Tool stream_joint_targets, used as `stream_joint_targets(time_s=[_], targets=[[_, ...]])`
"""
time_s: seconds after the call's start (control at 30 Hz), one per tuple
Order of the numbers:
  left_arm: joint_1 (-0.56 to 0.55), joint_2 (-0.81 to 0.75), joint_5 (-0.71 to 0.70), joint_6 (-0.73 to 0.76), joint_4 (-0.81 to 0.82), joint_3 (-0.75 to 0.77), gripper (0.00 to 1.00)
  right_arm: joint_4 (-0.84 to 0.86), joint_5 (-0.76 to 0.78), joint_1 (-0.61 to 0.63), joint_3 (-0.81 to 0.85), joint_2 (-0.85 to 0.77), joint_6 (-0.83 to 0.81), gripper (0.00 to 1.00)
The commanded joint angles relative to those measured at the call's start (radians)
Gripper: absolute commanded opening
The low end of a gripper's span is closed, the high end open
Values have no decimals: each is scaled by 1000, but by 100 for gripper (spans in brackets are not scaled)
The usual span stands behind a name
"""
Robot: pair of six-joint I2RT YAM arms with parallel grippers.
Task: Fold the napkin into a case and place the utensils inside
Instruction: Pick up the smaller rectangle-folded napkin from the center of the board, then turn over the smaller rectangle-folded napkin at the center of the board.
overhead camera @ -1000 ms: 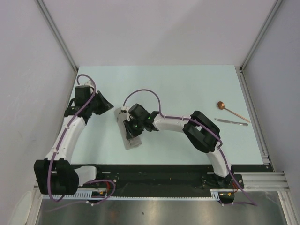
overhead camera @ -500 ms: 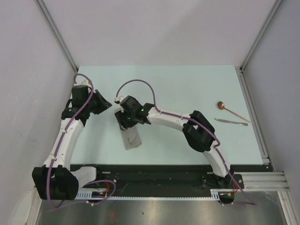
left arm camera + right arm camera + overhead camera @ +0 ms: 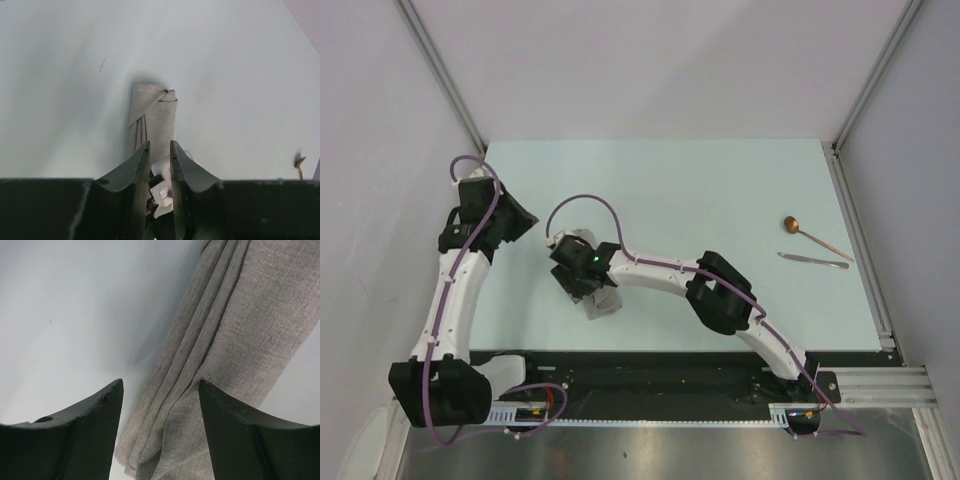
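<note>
I need to pick up the napkin next with my right gripper, astride the pleats along its long side (image 3: 171,386). This will keep the napkin's folds together and let me reposition the case.
The napkin (image 3: 604,303) lies folded into a narrow grey-beige strip, the case, left of the table's middle. It also shows in the left wrist view (image 3: 154,117) and fills the right wrist view (image 3: 235,340). My right gripper (image 3: 582,283) hovers over the strip, open, with its jaws (image 3: 160,382) wide on either side of the pleats and holding nothing. My left gripper (image 3: 520,216) is to the strip's left and apart from it, its jaws (image 3: 159,145) nearly together and empty. The copper spoon (image 3: 810,235) and the thin silvery piece (image 3: 813,260) lie at the far right.
The pale green mat (image 3: 720,190) ends at a metal rail (image 3: 860,250) on the right. Grey walls stand close on the left, back and right. The right arm's elbow (image 3: 720,300) stretches across the near middle.
My right gripper has slid left and slightly nearer over the folded napkin. My left gripper has drawn back to the left, away from the strip. The napkin and utensils have stayed put.
</note>
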Motion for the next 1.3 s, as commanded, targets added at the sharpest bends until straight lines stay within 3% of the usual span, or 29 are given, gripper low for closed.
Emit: stream_joint_targets(time_s=[0.0, 0.17, 0.27, 0.3, 0.37, 0.5, 0.53, 0.63, 0.83, 0.87, 0.97, 1.1, 1.17, 1.27], targets=[[22, 5, -61, -62, -49, 40, 27, -88, 111, 6, 126, 72, 6, 67], [27, 6, -65, -58, -50, 38, 27, -169, 194, 32, 209, 161, 15, 65], [28, 9, -55, -56, -44, 35, 27, -217, 250, 46, 249, 190, 23, 57], [30, 11, -49, -56, -41, 35, 27, -221, 267, 50, 259, 195, 22, 46], [31, 12, -43, -55, -37, 32, 27, -232, 283, 50, 270, 210, 23, 39], [33, 15, -40, -55, -27, 27, 27, -241, 320, 52, 302, 189, 19, 11], [31, 15, -32, -55, -24, 26, 27, -235, 317, 49, 293, 174, 14, 9], [31, 20, -11, -36, -4, 18, 26, -182, 230, 31, 244, 86, 0, 1], [33, 29, 106, 11, 69, -8, 27, 67, -137, -72, -29, -156, 60, 0], [31, 34, 127, 13, 86, -17, 27, 150, -270, -115, -116, -182, 107, 0], [31, 37, 147, 13, 106, -25, 27, 339, -427, -193, -315, -277, 184, 0], [31, 48, 169, 14, 118, -28, 27, 550, -596, -281, -501, -354, 303, 0], [31, 49, 184, 16, 137, -32, 27, 756, -717, -325, -592, -380, 382, 0], [33, 60, 224, 10, 166, -42, 27, 938, -814, -393, -710, -383, 502, 0]])
